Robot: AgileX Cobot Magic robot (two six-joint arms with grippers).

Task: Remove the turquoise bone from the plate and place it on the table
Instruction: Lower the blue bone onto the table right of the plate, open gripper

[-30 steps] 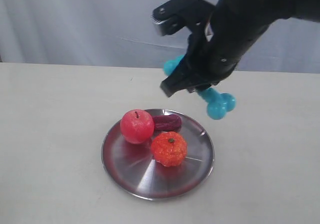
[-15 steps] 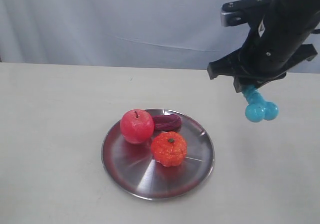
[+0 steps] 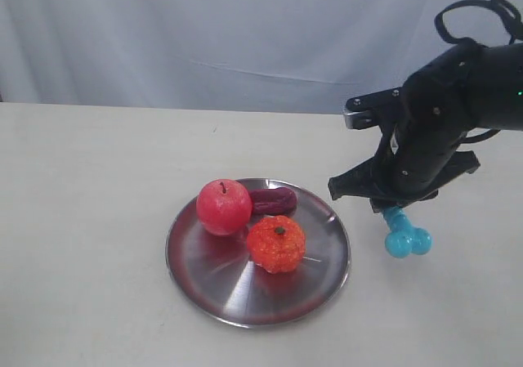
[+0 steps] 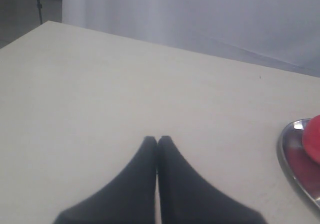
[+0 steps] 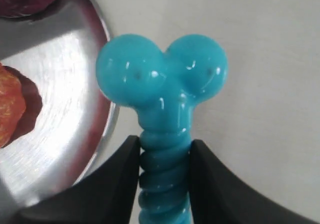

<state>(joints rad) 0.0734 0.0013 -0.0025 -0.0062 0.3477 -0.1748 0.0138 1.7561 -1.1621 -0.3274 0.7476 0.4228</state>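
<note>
The bone's lower knob (image 3: 409, 243) is above the tabletop beside the plate, so my right gripper now brings the bone down before it releases the bone.
My right gripper (image 3: 391, 206) is shut on the ridged shaft of the turquoise bone (image 3: 405, 236), which hangs knob-down just right of the plate (image 3: 204, 277), close to the table (image 3: 98, 220). In the right wrist view the bone (image 5: 162, 84) sits between both fingers (image 5: 120, 179), beside the plate's rim (image 5: 102, 129); whether its knob touches the table is unclear. My left gripper (image 4: 157, 140) is shut on nothing, over bare table well left of the plate (image 4: 292, 154).
On the plate lie a red apple (image 3: 223, 207), an orange fruit toy (image 3: 276, 243) and a dark purple piece (image 3: 273, 200). A pale curtain (image 3: 204, 32) backs the table's far edge.
The right arm carried the bone from above the plate's far side rightward, then lowered it down beside the plate's right rim. The fruit on the plate has not moved.
</note>
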